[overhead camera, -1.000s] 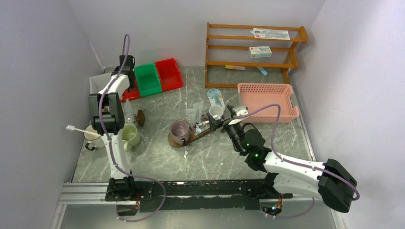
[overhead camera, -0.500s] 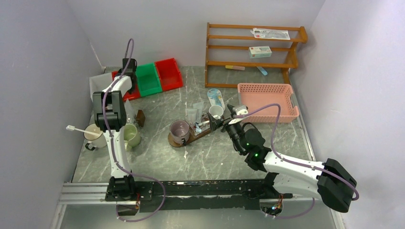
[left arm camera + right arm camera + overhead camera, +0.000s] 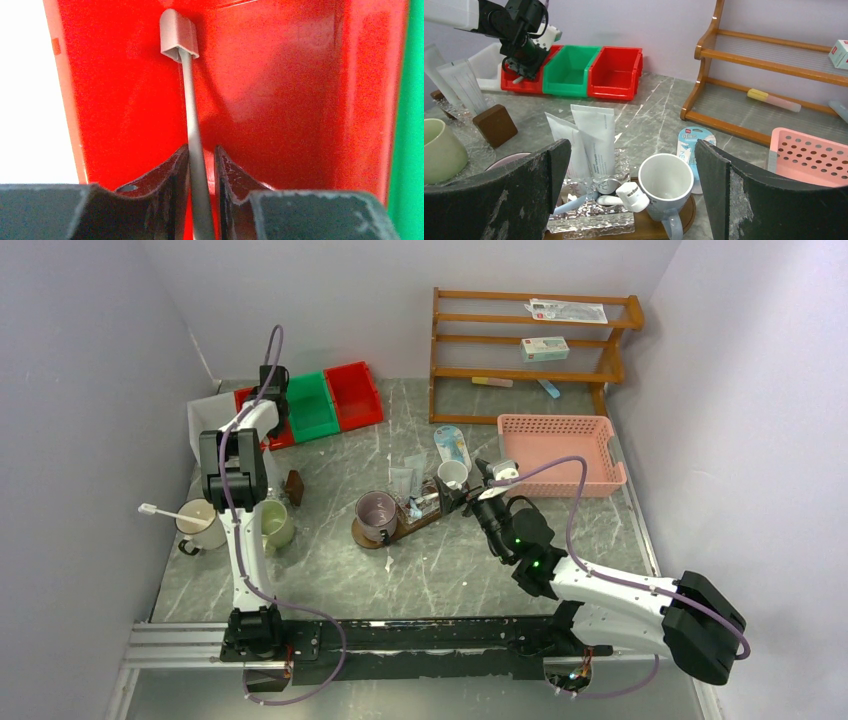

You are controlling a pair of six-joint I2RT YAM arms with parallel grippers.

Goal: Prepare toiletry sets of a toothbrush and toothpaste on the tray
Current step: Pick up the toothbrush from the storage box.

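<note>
Red shows between the handle and one finger, so the toothbrush would stay in the red bin if my left gripper lifted now.
In the left wrist view a slim grey-white toothbrush lies lengthwise in a red bin, its capped head at the far end. My left gripper reaches down into that bin at the back left. Its fingers stand narrowly either side of the handle, with a sliver of red beside the right finger. The dark oval tray holds a pinkish mug, a white mug, toothpaste tubes and a capped toothbrush. My right gripper hovers wide open just in front of the white mug.
A green bin and another red bin sit beside the left gripper, a white bin to its left. A cream mug holding a toothbrush, a green mug, a brown block, a pink basket and a wooden shelf are around.
The left arm has moved down into the red bin and its fingers have narrowed around the toothbrush handle. The right arm has stayed still.
</note>
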